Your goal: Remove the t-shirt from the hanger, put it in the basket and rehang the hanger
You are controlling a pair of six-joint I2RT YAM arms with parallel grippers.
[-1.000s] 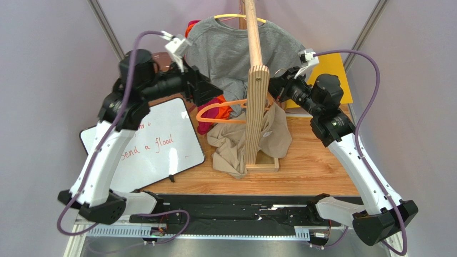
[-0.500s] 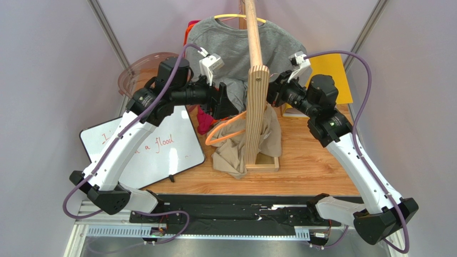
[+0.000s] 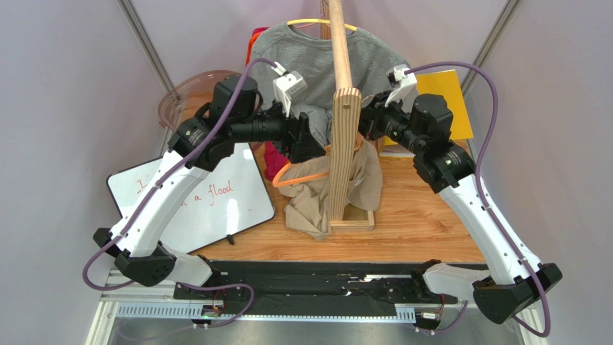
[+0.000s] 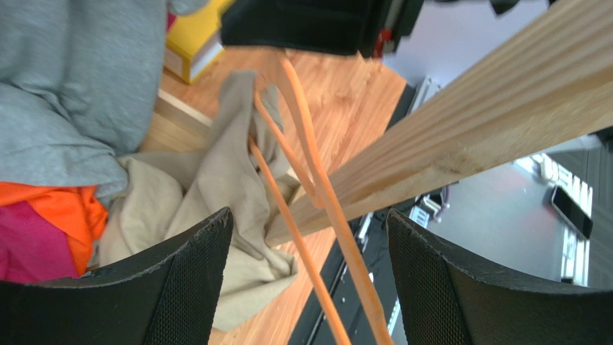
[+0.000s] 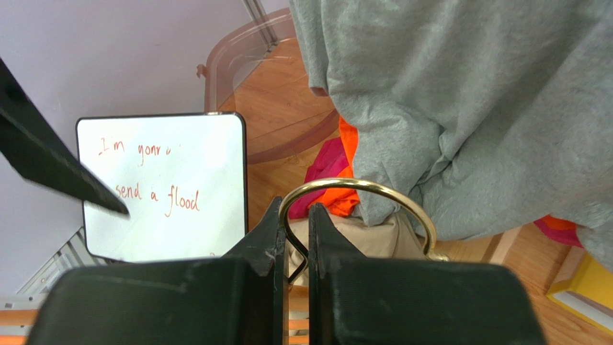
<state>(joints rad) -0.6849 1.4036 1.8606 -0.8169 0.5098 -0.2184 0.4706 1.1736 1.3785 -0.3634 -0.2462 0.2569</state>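
Note:
My left gripper grabs the orange hanger by the upper bar at its bare end (image 3: 296, 172) (image 4: 323, 256) next, which leaves the t-shirt free for my right gripper to remove.
The beige t-shirt (image 3: 309, 198) hangs crumpled from the orange hanger (image 3: 284, 178) down to the table beside the wooden post. In the left wrist view the hanger's two thin orange bars (image 4: 316, 180) run between my left gripper's (image 4: 309, 215) wide-open fingers, with the t-shirt (image 4: 216, 165) draped behind them. My left gripper (image 3: 311, 147) sits just left of the post. My right gripper (image 3: 363, 122) is on the post's right side. In the right wrist view it (image 5: 295, 205) is shut on the hanger's brass hook (image 5: 360, 184), with the t-shirt (image 5: 367, 241) just below.
A grey t-shirt (image 3: 302, 65) on a yellow hanger hangs at the back of the wooden rack post (image 3: 344, 144). A pink and orange cloth (image 3: 277, 158), a whiteboard (image 3: 209, 194), a clear bowl (image 3: 187, 93) and a yellow box (image 3: 446, 93) lie on the table.
My left arm has swung right toward the post, and its open fingers now straddle the hanger's bars. The hanger's orange loop has dropped lower. My right gripper has shifted slightly.

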